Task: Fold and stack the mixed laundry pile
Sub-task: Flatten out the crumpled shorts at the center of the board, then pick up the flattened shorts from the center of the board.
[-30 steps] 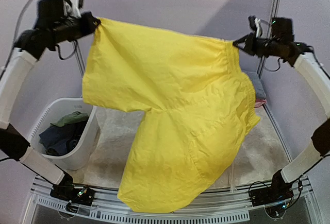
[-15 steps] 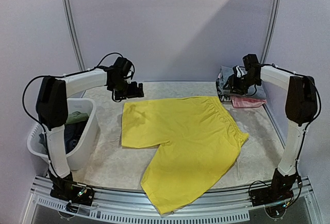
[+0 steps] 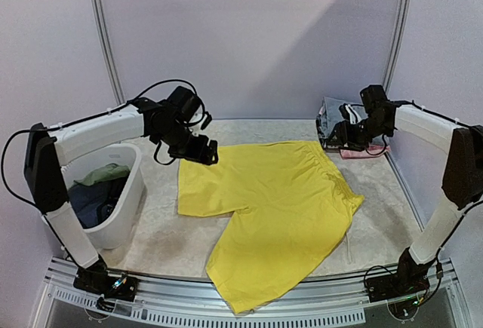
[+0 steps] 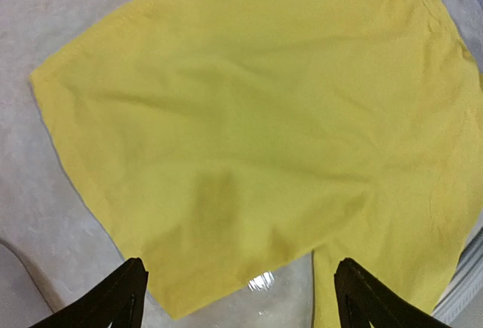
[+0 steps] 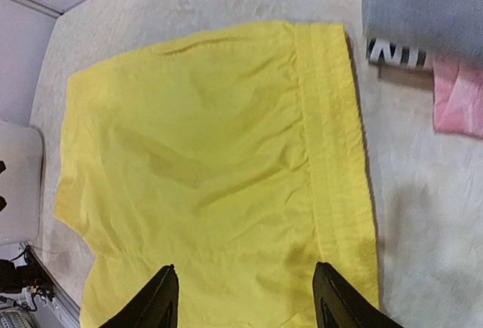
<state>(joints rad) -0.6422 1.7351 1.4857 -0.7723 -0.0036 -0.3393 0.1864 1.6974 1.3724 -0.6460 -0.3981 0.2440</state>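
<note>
My right gripper grabs the yellow shorts (image 3: 268, 200) by the front corner of the waistband (image 3: 358, 200) next, to fold the front leg over the back one.
Bright yellow shorts (image 3: 268, 200) lie spread flat on the table, waistband toward the right, one leg reaching the front edge. My left gripper (image 3: 202, 152) hovers over their back left corner, open with nothing between its fingers (image 4: 124, 301); the shorts (image 4: 249, 109) fill its view. Above the waistband at the back right, my right gripper (image 3: 339, 133) also stands open and empty over the shorts (image 5: 204, 154). The rest of the mixed laundry pile, dark blue (image 3: 94, 203) and olive-green (image 3: 106, 172) items, sits in the tub.
A white plastic tub (image 3: 124, 219) stands at the left edge of the table. At the back right corner lies a small stack with a grey garment (image 5: 423, 4) and a pink piece (image 5: 456, 94) under it. Frame posts rise at both back corners.
A second ago both grippers held the yellow shorts stretched in the air. Both have let go and opened, the shorts now lie flat, and the left gripper has moved over them.
</note>
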